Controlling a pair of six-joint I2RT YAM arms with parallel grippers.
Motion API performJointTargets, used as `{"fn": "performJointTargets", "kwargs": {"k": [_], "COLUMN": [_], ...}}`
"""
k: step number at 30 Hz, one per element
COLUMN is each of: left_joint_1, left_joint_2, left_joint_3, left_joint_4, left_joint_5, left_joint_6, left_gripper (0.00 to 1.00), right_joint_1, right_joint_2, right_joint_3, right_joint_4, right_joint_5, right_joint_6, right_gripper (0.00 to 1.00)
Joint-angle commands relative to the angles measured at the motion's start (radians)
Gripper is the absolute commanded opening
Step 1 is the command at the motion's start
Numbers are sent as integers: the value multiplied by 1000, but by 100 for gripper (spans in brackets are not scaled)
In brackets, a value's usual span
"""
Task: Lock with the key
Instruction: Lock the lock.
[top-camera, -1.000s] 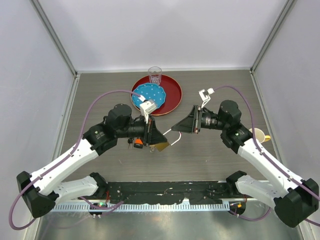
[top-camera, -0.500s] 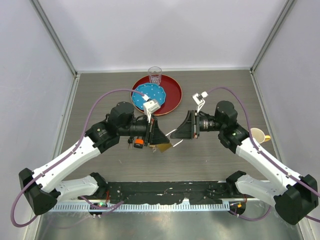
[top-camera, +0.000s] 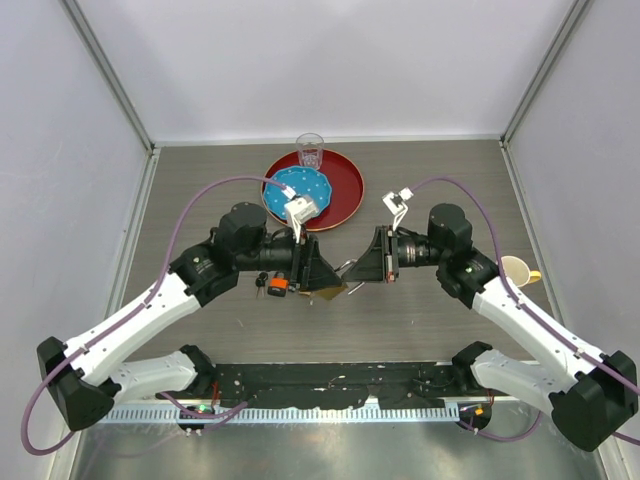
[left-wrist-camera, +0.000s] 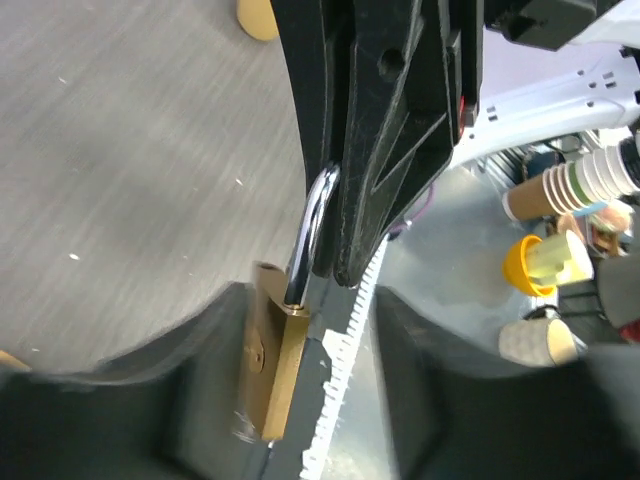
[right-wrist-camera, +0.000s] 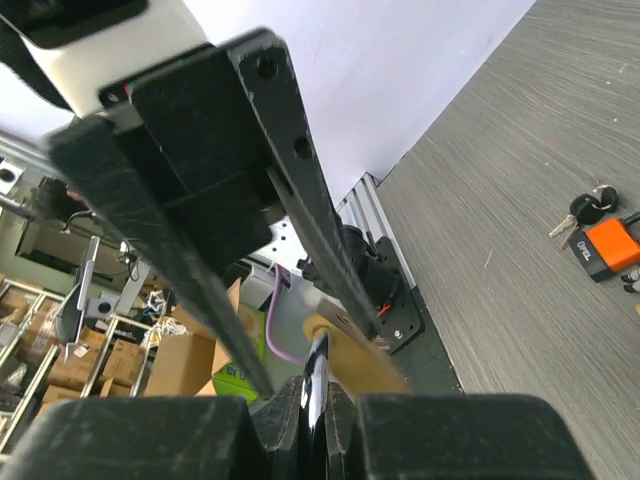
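The robot's left gripper next needs to grab the body of the brass padlock (top-camera: 328, 291) by the broad sides to lock the padlock, and this leaves the steel shackle to the right gripper.
A brass padlock (top-camera: 328, 291) hangs in the air between the two arms. In the left wrist view its body (left-wrist-camera: 265, 360) lies against one finger of my left gripper (left-wrist-camera: 310, 400), with a clear gap to the other finger, so the jaws stand open. The steel shackle (left-wrist-camera: 310, 230) rises into the black fingers of my right gripper (top-camera: 362, 268). My right gripper (right-wrist-camera: 315, 400) is shut on that shackle (right-wrist-camera: 318, 370) in its own view. Keys lie on the table with a small orange padlock (right-wrist-camera: 605, 245), below the left wrist.
A red tray (top-camera: 348, 195) at the back holds a blue dotted plate (top-camera: 300, 188) and a clear glass (top-camera: 310, 150). A cream cup (top-camera: 515, 270) stands at the right wall. The black rail (top-camera: 330, 385) runs along the near edge.
My right gripper moved left to the padlock and shut on its shackle. The left jaws, shut on the padlock body before, have parted.
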Motion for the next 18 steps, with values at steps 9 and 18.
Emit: {"fn": "performJointTargets", "kwargs": {"k": [9,18], "left_joint_1": [-1,-1], "left_joint_2": [-254,-393], "left_joint_3": [-126,-324], "left_joint_4": [322,590], "left_joint_5": [-295,-360], "left_joint_6": [-58,-11], "left_gripper": [87,100], "right_joint_1": [7,6], "right_joint_2": [-96,-111], "right_joint_3": [-38,-125], "right_joint_4": [322,620], "right_joint_5": [206,318], "right_joint_6": [334,636], "right_gripper": [2,2]}}
